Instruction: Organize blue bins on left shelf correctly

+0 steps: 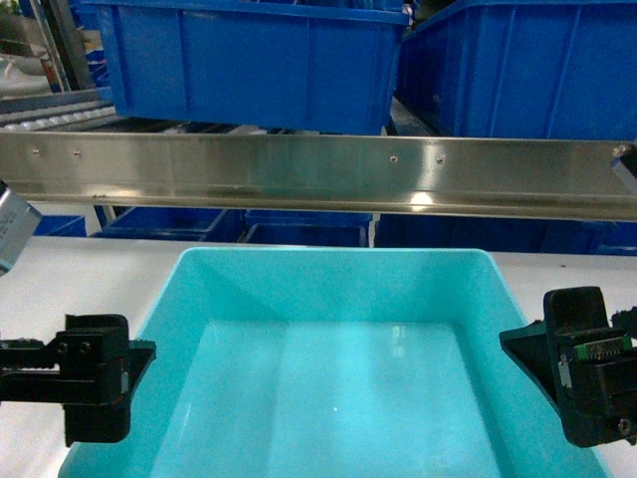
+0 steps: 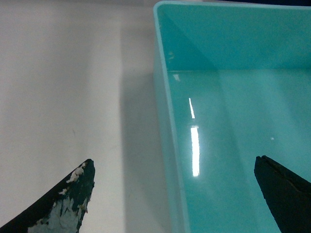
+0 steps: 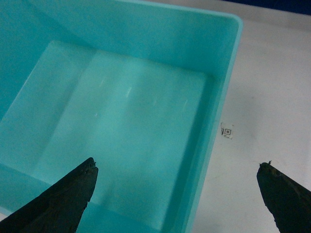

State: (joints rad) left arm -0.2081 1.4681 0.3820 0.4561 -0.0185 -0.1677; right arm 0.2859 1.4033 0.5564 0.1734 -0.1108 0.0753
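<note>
The robot's right gripper next needs to pick up the turquoise bin by its side by the code sticker (image 1: 508, 299), so that it can lift the bin to the shelf (image 1: 289, 164).
One empty turquoise blue bin (image 1: 338, 284) rests on the white table (image 1: 80, 279), just in front of the shelf's steel front rail (image 1: 299, 174). My left gripper (image 1: 127, 373) is open at the bin's left wall. In the left wrist view, that gripper (image 2: 174, 161) straddles the wall of the bin (image 2: 233, 43), one finger over the table and one over the inside. My right gripper (image 1: 542, 351) is open at the right wall. The right wrist view shows it (image 3: 178, 164) astride that wall of the bin (image 3: 146, 39) in the same way. Neither touches the bin.
Two dark blue ribbed crates (image 1: 249, 60) (image 1: 518, 70) stand on the shelf level above the rail, and more dark crates (image 1: 299, 231) sit below it. White rollers (image 1: 50, 110) show at the upper left. A small code sticker (image 3: 226, 132) lies on the table right of the bin.
</note>
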